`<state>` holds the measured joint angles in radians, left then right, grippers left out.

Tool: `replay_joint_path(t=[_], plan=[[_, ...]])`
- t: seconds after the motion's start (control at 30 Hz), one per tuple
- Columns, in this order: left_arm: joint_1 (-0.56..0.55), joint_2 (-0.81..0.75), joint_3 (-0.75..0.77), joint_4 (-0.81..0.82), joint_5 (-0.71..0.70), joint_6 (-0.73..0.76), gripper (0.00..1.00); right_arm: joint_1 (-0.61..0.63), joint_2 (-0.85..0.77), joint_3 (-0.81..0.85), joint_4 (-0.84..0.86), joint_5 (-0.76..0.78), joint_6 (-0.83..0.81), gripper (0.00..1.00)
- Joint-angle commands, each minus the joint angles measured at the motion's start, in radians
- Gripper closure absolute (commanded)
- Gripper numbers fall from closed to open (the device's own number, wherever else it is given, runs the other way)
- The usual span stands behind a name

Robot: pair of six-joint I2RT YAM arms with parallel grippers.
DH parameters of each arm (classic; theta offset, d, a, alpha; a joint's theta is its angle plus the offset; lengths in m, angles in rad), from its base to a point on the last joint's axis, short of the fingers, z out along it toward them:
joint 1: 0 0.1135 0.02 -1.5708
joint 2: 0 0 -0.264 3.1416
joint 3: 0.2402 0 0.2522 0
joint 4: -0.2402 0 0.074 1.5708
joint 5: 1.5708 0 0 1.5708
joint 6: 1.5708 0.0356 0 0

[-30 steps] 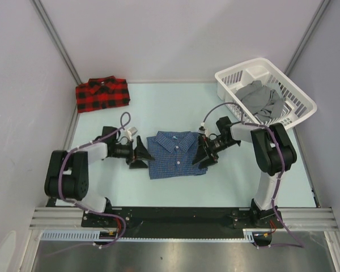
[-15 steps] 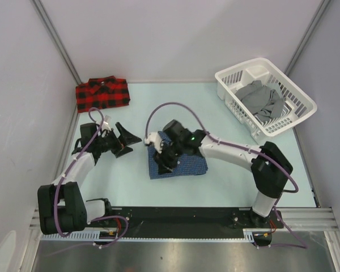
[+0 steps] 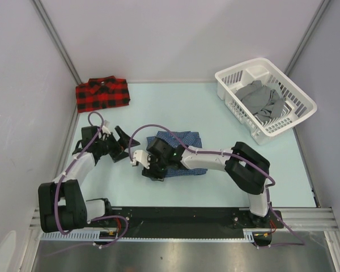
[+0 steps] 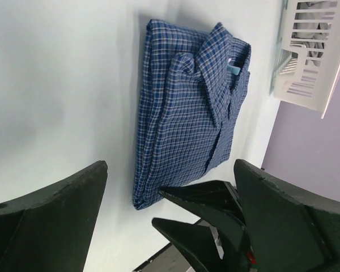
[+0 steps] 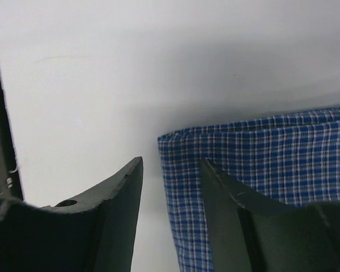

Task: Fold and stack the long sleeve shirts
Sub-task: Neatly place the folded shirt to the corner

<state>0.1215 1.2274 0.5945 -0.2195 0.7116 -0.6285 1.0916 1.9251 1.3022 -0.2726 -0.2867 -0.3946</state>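
Observation:
My left gripper grabs the folded blue shirt by its side edge [image 3: 151,142] below the collar next, to stack it on the plaid shirt [image 3: 102,94].
A dark blue checked long sleeve shirt [image 3: 184,148] lies folded mid-table, collar up in the left wrist view [image 4: 181,113]. A red-and-black plaid shirt [image 3: 102,94] lies folded at the far left corner. My right gripper [image 3: 151,169] reaches across to the blue shirt's near-left corner. Its jaws stand partly open astride that corner [image 5: 171,161]: one finger [image 5: 116,198] is beside the cloth with table showing between them, the other finger [image 5: 232,209] is over the cloth [image 5: 260,153]. My left gripper [image 3: 127,148] hangs wide open just left of the shirt, holding nothing [image 4: 170,164].
A white slatted basket [image 3: 306,103] at the far right holds crumpled grey clothing [image 3: 262,100]. The right arm [image 3: 215,157] lies low across the blue shirt. In the left wrist view the right gripper [image 4: 198,218] shows close in front of my left fingers. Walls close in the table's sides.
My right arm swung from the shirt's right edge across to its near-left corner, and its jaws narrowed. My left gripper drew back to the left, staying open.

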Motion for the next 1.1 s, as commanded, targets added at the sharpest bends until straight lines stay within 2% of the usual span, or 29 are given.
replay_joint_path(t=[0.0,0.17,0.27,0.3,0.47,0.63,1.07], plan=[[0.020,-0.002,-0.016,-0.009,-0.006,0.016,0.00,0.016,0.054,0.016,0.096,0.032,-0.049,0.50],[0.038,0.026,-0.013,-0.046,-0.038,0.030,0.00,0.024,0.104,-0.033,0.122,0.044,-0.063,0.55],[0.038,0.038,-0.022,-0.060,-0.038,0.038,0.00,0.010,0.091,-0.037,0.122,0.035,-0.043,0.81],[0.038,0.041,-0.039,-0.054,-0.031,0.036,0.01,0.002,0.063,-0.032,0.121,0.029,-0.033,1.00],[0.020,0.101,-0.090,0.080,0.055,-0.014,0.01,-0.045,-0.018,0.011,0.093,-0.043,0.005,1.00],[-0.071,0.150,-0.085,0.257,0.103,-0.106,0.00,-0.075,-0.074,0.031,0.069,-0.120,0.031,1.00],[-0.255,0.336,-0.030,0.515,0.058,-0.321,0.01,-0.107,-0.120,0.049,0.055,-0.144,0.062,1.00]])
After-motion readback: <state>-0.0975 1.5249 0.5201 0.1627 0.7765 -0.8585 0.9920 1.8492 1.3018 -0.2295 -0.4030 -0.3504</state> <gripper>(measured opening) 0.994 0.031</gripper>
